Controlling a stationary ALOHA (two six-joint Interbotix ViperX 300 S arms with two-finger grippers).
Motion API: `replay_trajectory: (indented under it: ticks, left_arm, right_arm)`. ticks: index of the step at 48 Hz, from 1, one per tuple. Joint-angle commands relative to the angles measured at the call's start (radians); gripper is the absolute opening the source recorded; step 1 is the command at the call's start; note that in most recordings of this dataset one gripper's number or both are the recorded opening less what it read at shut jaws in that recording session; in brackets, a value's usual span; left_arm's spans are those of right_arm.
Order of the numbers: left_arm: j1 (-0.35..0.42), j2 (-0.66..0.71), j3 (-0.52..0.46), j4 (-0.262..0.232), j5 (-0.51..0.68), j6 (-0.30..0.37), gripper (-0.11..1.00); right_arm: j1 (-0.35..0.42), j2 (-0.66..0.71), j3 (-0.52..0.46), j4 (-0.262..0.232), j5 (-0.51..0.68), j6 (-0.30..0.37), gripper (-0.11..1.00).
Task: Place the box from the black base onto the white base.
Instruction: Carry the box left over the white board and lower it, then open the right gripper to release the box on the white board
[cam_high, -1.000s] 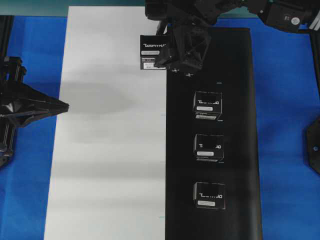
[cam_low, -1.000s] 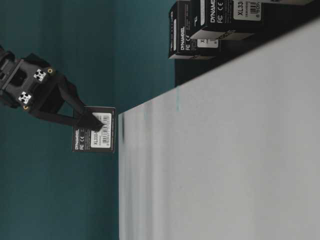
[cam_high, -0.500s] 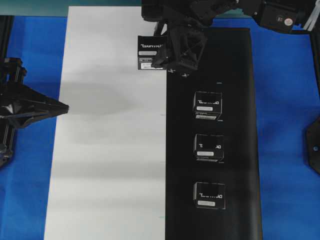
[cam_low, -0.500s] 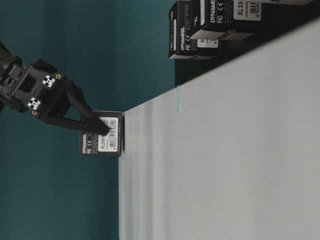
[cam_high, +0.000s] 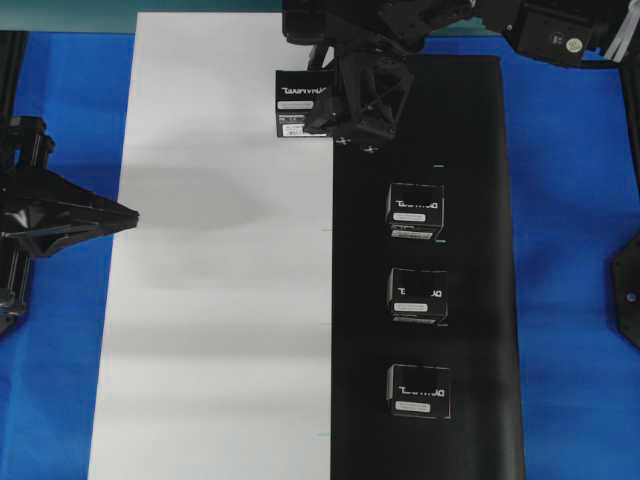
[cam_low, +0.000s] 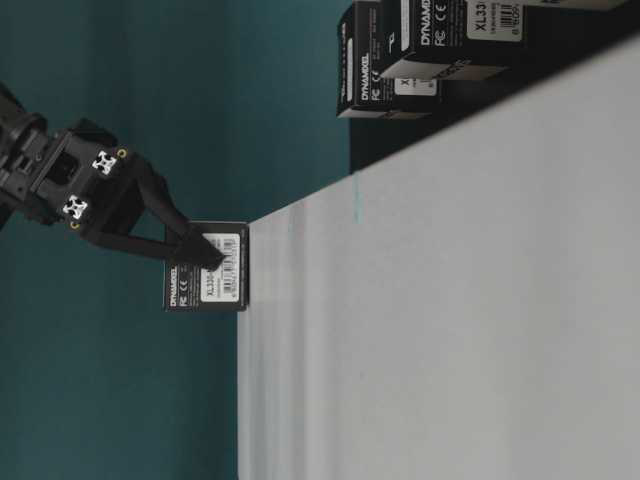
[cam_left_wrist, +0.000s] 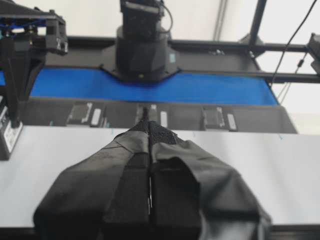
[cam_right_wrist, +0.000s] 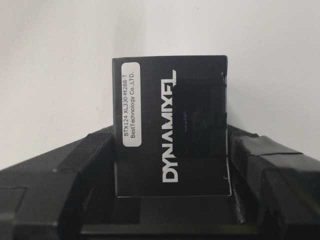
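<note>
My right gripper should open now, because the box's lower edge (cam_high: 302, 136) is at the surface of the white base, inside its rim, so the box would stand.
The box (cam_high: 301, 103), a small black carton with white lettering and a sticker, is over the far right corner of the white base (cam_high: 220, 300), close to the seam with the black base (cam_high: 480, 180). My right gripper (cam_high: 318, 102) is shut on the box, one finger on each side (cam_right_wrist: 172, 150). In the table-level view the box (cam_low: 207, 280) is right at the white surface (cam_low: 420, 330); I cannot tell whether it touches. My left gripper (cam_high: 127, 213) is shut and empty at the white base's left edge, far from the box (cam_left_wrist: 7, 139).
Three more identical boxes stand in a row on the black base (cam_high: 415, 210), (cam_high: 417, 295), (cam_high: 418, 390). Blue table (cam_high: 570, 300) surrounds both sheets. The right arm's body (cam_high: 420, 25) hangs over the far edge. A frame post (cam_high: 628, 300) is at the right edge.
The right gripper carried the box a little left and nearer to the white surface. Over the last half second it barely moved. The left arm stayed still.
</note>
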Motion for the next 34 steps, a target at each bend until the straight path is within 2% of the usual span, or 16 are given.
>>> replay_trajectory:
  ticks: [1, 10, 12, 19, 23, 34]
  left_arm:
    - [-0.002, 0.005, -0.018, 0.003, -0.005, -0.002, -0.07]
    - [-0.002, 0.005, -0.018, 0.003, -0.005, -0.002, -0.07]
    - [-0.002, 0.005, -0.018, 0.003, -0.005, -0.002, -0.07]
    - [-0.002, 0.005, -0.018, 0.003, -0.005, -0.002, -0.07]
    - [-0.003, 0.005, -0.018, 0.003, -0.005, -0.002, -0.07]
    - [-0.009, 0.005, -0.014, 0.003, -0.005, -0.002, -0.07]
  right_arm:
    - [0.006, 0.006, 0.002, 0.0, -0.011, 0.0, 0.59]
    - [0.008, 0.006, 0.008, 0.0, -0.023, 0.002, 0.58]
    - [0.006, 0.006, 0.008, 0.0, -0.025, 0.003, 0.61]
    - [0.014, 0.005, 0.012, 0.0, -0.048, 0.005, 0.89]
    - [0.02, 0.003, 0.018, 0.0, -0.074, 0.003, 0.99]
    - [0.021, -0.002, 0.026, 0.0, -0.103, 0.009, 1.0]
